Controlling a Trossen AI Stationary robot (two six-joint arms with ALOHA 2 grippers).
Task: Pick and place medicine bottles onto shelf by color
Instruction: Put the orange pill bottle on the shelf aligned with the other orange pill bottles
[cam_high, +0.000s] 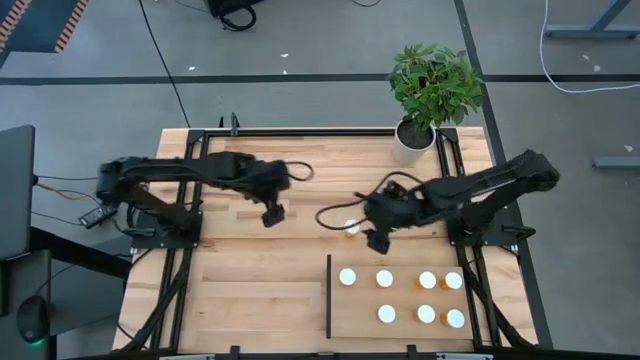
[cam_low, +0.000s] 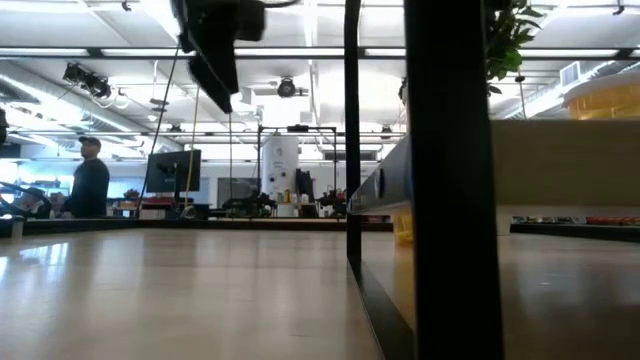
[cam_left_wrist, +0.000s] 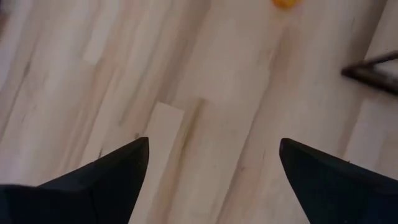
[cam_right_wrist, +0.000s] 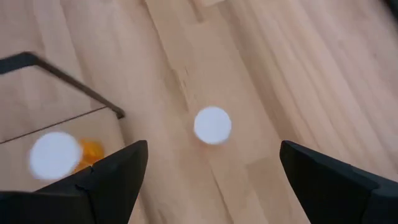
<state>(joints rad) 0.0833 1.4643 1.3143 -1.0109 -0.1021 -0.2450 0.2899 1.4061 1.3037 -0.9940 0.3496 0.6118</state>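
Note:
I should grab the lone medicine bottle's round white cap (cam_high: 352, 227) (cam_right_wrist: 212, 125) with my right gripper next. Then the bottle can stand with the others on the shelf.
One small medicine bottle (cam_high: 351, 228) with a round white cap stands alone on the plank tabletop, just beyond the shelf's far edge. In the right wrist view its cap (cam_right_wrist: 212, 125) shows between and ahead of my fingers. My right gripper (cam_high: 375, 238) (cam_right_wrist: 213, 146) hovers open beside it, touching nothing. Several more bottles stand in two rows on the shelf (cam_high: 405, 297), the light-wood panel edged by a black strip (cam_high: 329, 296); one with an orange body (cam_right_wrist: 56, 155) shows near the strip's corner. My left gripper (cam_high: 272, 212) (cam_left_wrist: 214, 142) is open over bare table.
A potted plant (cam_high: 432, 85) in a white pot stands at the table's far right corner. Black frame rails (cam_high: 300, 131) run along the table's far edge and sides. A cable (cam_high: 330, 212) loops near my right gripper. Bare tabletop (cam_high: 250, 290) lies left of the shelf.

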